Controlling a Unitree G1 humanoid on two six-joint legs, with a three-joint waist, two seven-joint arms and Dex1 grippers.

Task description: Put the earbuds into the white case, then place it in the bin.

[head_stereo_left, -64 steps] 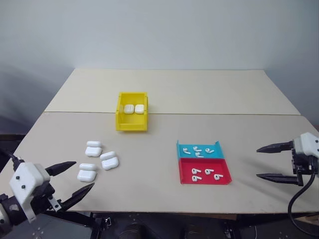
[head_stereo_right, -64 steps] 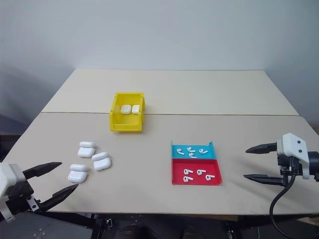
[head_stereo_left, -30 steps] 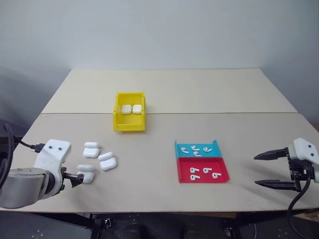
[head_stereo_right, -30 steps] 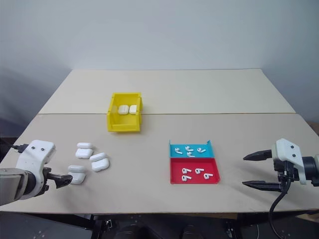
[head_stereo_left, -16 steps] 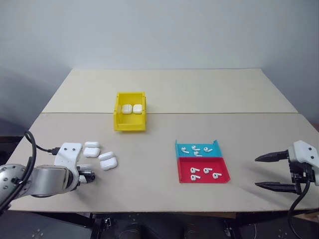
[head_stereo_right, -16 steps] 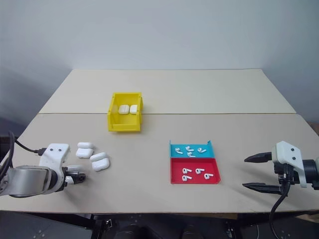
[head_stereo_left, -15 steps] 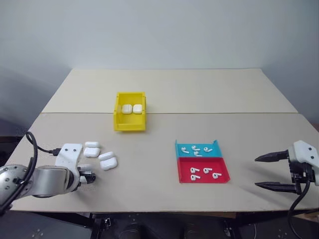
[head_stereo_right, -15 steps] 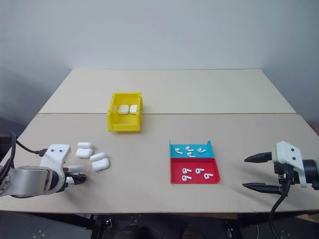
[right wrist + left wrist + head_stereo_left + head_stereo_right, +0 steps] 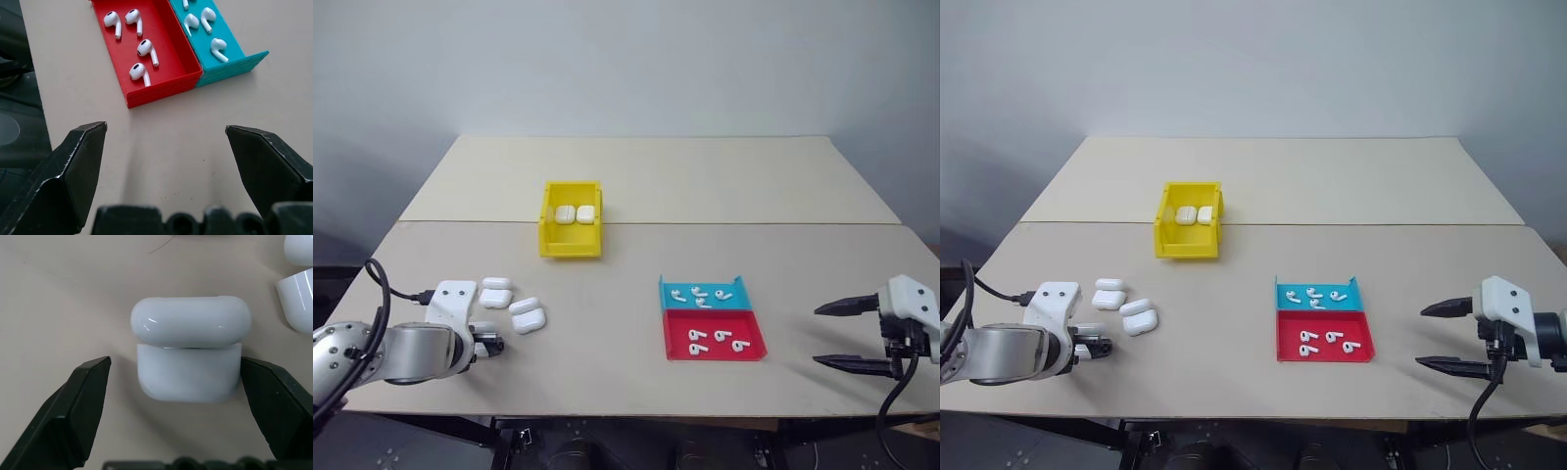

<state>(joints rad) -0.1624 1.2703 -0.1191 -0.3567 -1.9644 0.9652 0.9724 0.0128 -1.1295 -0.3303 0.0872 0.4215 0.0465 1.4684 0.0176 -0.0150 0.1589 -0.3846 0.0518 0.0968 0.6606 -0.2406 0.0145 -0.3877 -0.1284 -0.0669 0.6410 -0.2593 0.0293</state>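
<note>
My left gripper has its fingers level with the white case's lower body (image 9: 190, 374), so it needs to close. Closing now would hold the case.
A white case (image 9: 188, 352) lies open on the table between the open fingers of my left gripper (image 9: 492, 345); one finger (image 9: 274, 401) is right against its side, the other stands a little off. Two more cases (image 9: 527, 315) lie just beyond it. The yellow bin (image 9: 571, 248) stands further back at the table's middle seam, with two cases (image 9: 575, 213) in it. Several earbuds (image 9: 142, 46) lie in a red tray (image 9: 752, 335) and a blue tray (image 9: 737, 292). My right gripper (image 9: 818, 336) hovers open and empty to the right of the trays.
The table (image 9: 626, 392) is two boards joined by a seam behind the bin. The red and blue trays sit one behind the other, the blue at the back, right of centre. The table's front edge runs close to both grippers, and a black cable (image 9: 382, 284) loops off my left wrist.
My left gripper has come down and slid a little inward over the nearest case, which now sits between its fingers. The right gripper has stayed where it was.
</note>
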